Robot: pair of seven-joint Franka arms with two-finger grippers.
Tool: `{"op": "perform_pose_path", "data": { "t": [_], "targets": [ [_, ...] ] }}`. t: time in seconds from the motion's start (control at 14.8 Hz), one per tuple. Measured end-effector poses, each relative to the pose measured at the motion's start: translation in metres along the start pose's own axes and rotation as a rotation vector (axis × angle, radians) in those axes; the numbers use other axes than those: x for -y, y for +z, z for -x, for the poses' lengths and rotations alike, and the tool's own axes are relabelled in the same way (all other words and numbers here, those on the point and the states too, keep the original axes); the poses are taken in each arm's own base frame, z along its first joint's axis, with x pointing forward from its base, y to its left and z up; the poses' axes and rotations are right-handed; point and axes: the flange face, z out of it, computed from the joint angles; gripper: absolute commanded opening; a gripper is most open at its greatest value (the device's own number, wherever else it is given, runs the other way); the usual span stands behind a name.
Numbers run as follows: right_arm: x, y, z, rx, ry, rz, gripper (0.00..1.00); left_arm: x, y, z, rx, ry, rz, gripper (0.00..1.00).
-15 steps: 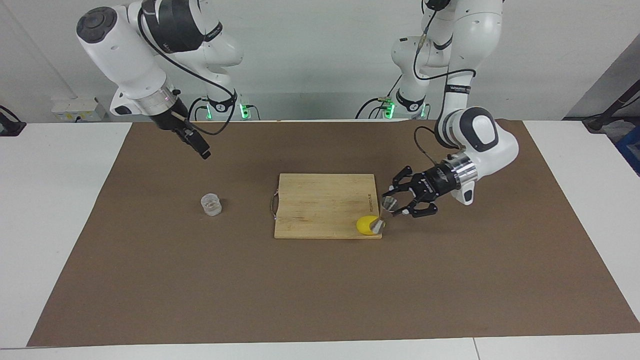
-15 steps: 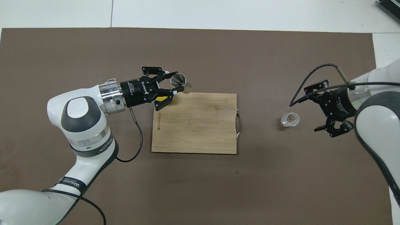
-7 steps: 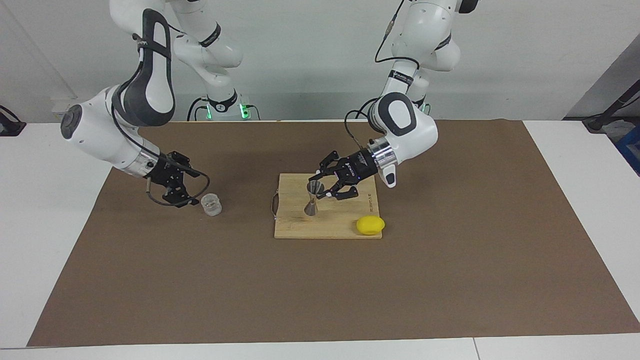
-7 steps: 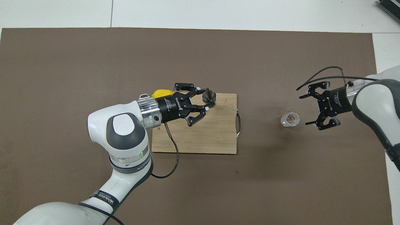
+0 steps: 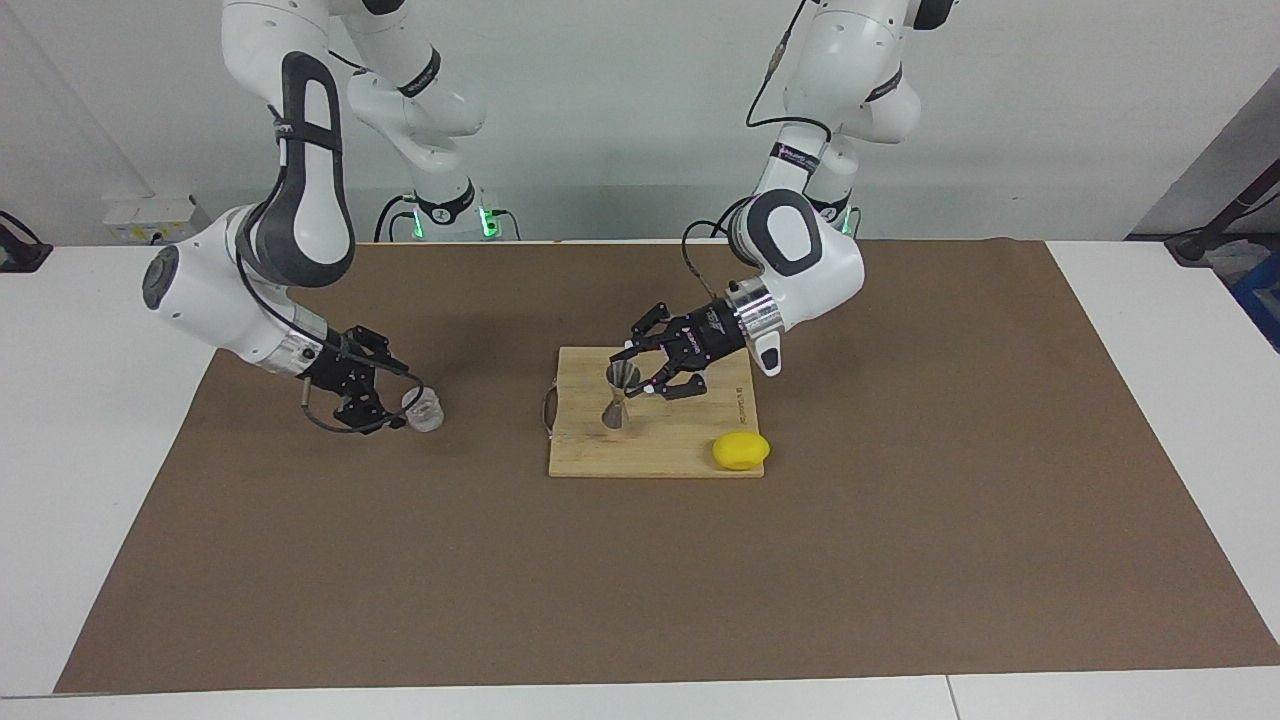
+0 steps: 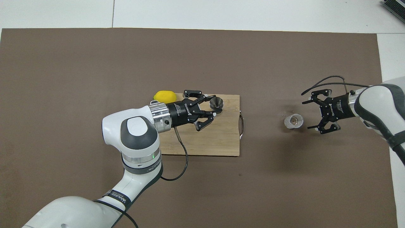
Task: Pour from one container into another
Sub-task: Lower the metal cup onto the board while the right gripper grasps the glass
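Note:
The robot's right gripper will next grab the clear cup by its ribbed side (image 6: pixel 291 125), which leaves the cup's opening free to pour into the jigger (image 6: pixel 217 102).
The grey metal jigger (image 5: pixel 619 396) is held nearly upright just above the wooden cutting board (image 5: pixel 690 440). My left gripper (image 5: pixel 634 376) is shut on its upper cone, reaching in from the left arm's end of the table; it (image 6: pixel 215 105) and the jigger (image 6: pixel 217 102) also show in the overhead view. The clear ribbed cup (image 5: pixel 426 409) stands on the brown mat toward the right arm's end. My right gripper (image 5: pixel 393 396) is open and low, just beside the cup and apart from it. In the overhead view its fingers (image 6: pixel 311 127) spread wider than the cup (image 6: pixel 293 121).
A yellow lemon (image 5: pixel 741 450) lies at the board's corner farther from the robots, toward the left arm's end. The board (image 6: pixel 221 139) has a metal handle (image 6: pixel 242 126) on the side facing the cup. A brown mat (image 5: pixel 900 550) covers the table.
My left gripper carried the tilted jigger from beside the lemon over the board and turned it upright, but has not yet set it down. My right gripper came down from high above the mat to beside the cup.

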Motion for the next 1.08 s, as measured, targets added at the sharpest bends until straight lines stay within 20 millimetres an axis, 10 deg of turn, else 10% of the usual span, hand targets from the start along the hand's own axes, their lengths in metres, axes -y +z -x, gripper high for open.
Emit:
{"op": "perform_pose_path", "data": {
  "t": [0.81, 1.08],
  "targets": [
    [-0.006, 0.055, -0.021, 0.116, 0.004, 0.018, 0.99, 0.013, 0.023, -0.011, -0.030, -0.008, -0.002, 0.00],
    [-0.005, 0.061, -0.013, 0.117, -0.006, 0.026, 0.69, 0.011, 0.024, -0.016, -0.035, -0.016, 0.000, 0.00]
  ]
}}
